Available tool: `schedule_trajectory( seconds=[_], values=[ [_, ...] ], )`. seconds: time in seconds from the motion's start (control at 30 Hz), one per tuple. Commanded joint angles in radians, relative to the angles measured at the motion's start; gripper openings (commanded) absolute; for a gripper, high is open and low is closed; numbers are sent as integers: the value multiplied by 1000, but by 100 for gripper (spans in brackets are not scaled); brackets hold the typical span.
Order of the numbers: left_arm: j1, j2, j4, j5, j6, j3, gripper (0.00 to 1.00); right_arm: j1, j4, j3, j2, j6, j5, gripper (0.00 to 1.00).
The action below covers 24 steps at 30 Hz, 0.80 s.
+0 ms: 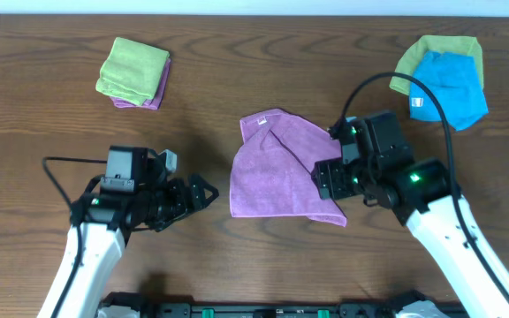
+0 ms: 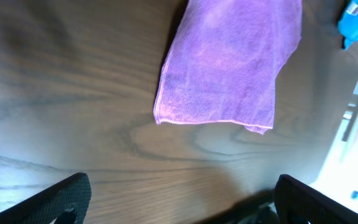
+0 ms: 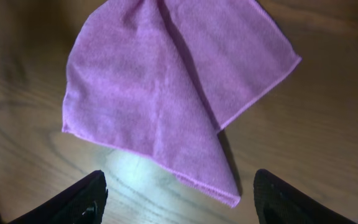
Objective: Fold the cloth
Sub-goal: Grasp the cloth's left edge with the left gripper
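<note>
The left gripper will grab the lilac cloth's near corner beside it to fold the cloth's edge over, and the cloth's other corner is left to the right gripper.
The lilac cloth lies loosely folded and uneven on the wooden table's middle, with a small white tag near its top edge. It also shows in the left wrist view and the right wrist view. My left gripper is open and empty, just left of the cloth. Its fingers frame bare wood. My right gripper is open and empty at the cloth's right edge. Its fingers straddle the cloth's near corner without touching it.
A folded lime-green cloth sits on a small purple folded cloth at the back left. A blue cloth lies over another lime-green cloth at the back right. A black cable arcs above the right arm.
</note>
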Motion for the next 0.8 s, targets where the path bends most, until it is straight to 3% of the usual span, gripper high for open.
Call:
schedule_trajectory(
  seconds=[0.0, 0.3, 0.77],
  values=[
    [-5, 68, 33, 104, -41, 17, 95, -8, -12, -12, -32, 34, -19, 76],
    [-74, 274, 154, 140, -112, 17, 95, -8, -24, -12, -42, 37, -50, 78],
    [-106, 451, 351, 170, -211, 13, 95, -8, -22, -12, -60, 37, -49, 80]
  ],
)
